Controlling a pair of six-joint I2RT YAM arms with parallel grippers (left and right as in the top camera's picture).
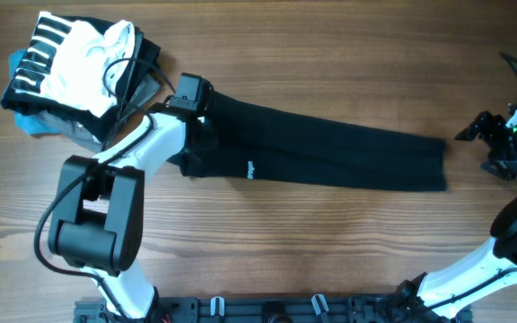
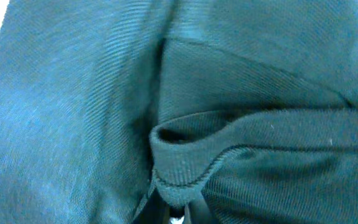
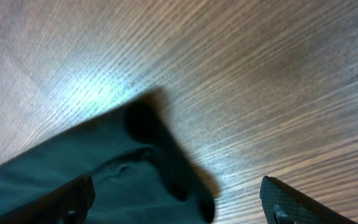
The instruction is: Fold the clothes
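Observation:
The black T-shirt is folded and needs to be folded inward, so my right gripper needs to grab it next by its end farthest from my left gripper.
The black T-shirt [image 1: 330, 148] lies on the table folded into a long narrow strip, running from upper left to right, with small white print [image 1: 250, 168] on its near edge. My left gripper [image 1: 196, 126] is at the strip's left end, shut on a thin pinch of the black fabric [image 2: 182, 177] that fills the left wrist view. My right gripper [image 1: 478, 130] is open and empty, just off the strip's right end; that end of the shirt [image 3: 104, 168] shows between its fingers [image 3: 176, 208] in the right wrist view.
A pile of other garments sits at the back left: a white one with black stripes [image 1: 65, 54] over blue and grey folded ones [image 1: 34, 121]. Bare wooden table [image 1: 330, 242] lies in front of the strip.

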